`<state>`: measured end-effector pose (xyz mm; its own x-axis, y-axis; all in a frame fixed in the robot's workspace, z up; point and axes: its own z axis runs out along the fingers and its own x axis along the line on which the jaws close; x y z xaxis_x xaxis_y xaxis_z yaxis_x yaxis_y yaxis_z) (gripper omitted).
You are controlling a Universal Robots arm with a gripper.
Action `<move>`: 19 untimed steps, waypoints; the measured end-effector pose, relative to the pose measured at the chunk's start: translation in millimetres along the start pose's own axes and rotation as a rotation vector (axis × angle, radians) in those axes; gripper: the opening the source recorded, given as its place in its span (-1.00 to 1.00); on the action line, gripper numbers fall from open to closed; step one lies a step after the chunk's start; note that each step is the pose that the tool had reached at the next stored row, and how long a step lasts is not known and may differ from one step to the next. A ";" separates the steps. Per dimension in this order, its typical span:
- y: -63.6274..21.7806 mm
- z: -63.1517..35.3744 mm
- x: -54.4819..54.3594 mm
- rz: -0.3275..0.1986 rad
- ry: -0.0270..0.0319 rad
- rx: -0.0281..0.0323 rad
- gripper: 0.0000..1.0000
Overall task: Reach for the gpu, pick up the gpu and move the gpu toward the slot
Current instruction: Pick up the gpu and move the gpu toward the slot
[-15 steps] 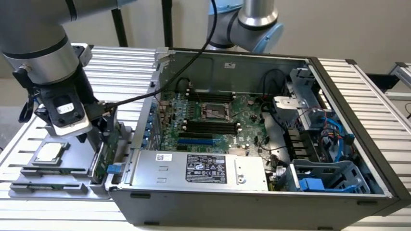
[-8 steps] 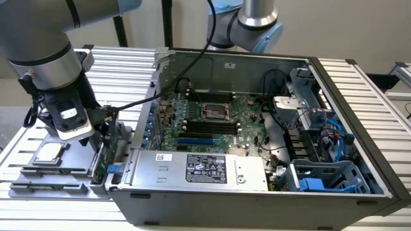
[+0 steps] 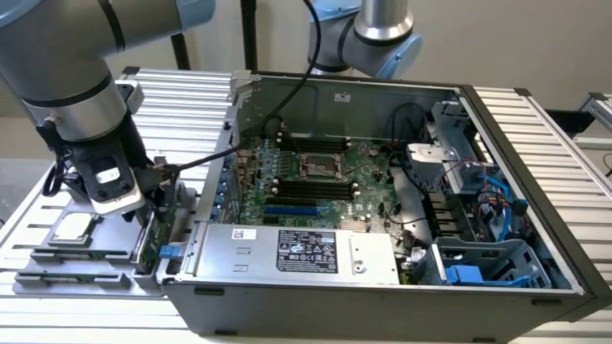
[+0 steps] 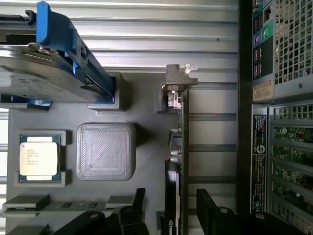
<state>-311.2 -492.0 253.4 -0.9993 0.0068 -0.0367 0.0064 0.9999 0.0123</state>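
The gripper grabs the GPU by its free upper edge [image 4: 178,211] next, since the GPU's ends are set in the grey holder [image 4: 161,100].
The gpu [image 4: 177,161] stands edge-on in a grey holder tray [image 4: 146,112], dark and narrow, with its silver end bracket [image 4: 177,78] at one end. In the exterior view the gpu [image 3: 148,240] shows as a thin green edge just outside the computer case's left wall. My gripper [image 4: 171,213] hangs directly over it, open. Its black fingers [image 4: 134,208] stand on either side of the card with gaps between. In the exterior view my gripper [image 3: 143,211] is low over the tray. The motherboard's blue slot [image 3: 292,212] lies inside the open case.
The tray also holds a silver hard drive with blue rails [image 4: 54,73], a square processor chip [image 4: 39,156] and a grey square block [image 4: 106,151]. The case's rear panel [image 4: 281,122] stands close beside the gpu. A power supply [image 3: 297,251] fills the case's near side.
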 end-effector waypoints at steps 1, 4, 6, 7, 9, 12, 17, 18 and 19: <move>0.3 0.8 0.0 0.000 0.0000 0.0002 0.07; 2.0 2.9 0.0 0.000 -0.0002 0.0006 0.07; 2.6 4.4 0.0 0.000 -0.0003 0.0016 0.07; 2.9 5.4 0.0 0.000 -0.0006 0.0019 0.07; 3.2 7.0 0.1 0.000 -0.0014 0.0027 0.07; 3.4 8.6 0.0 0.000 -0.0027 0.0030 0.07; 3.4 10.3 -0.3 0.002 -0.0050 0.0030 0.07; 3.5 10.5 -0.3 0.003 -0.0054 0.0030 0.07; 3.5 10.7 -0.3 0.004 -0.0058 0.0030 0.07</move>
<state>-310.4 -488.5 242.8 -0.9990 0.0104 -0.0425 0.0100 0.9999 0.0094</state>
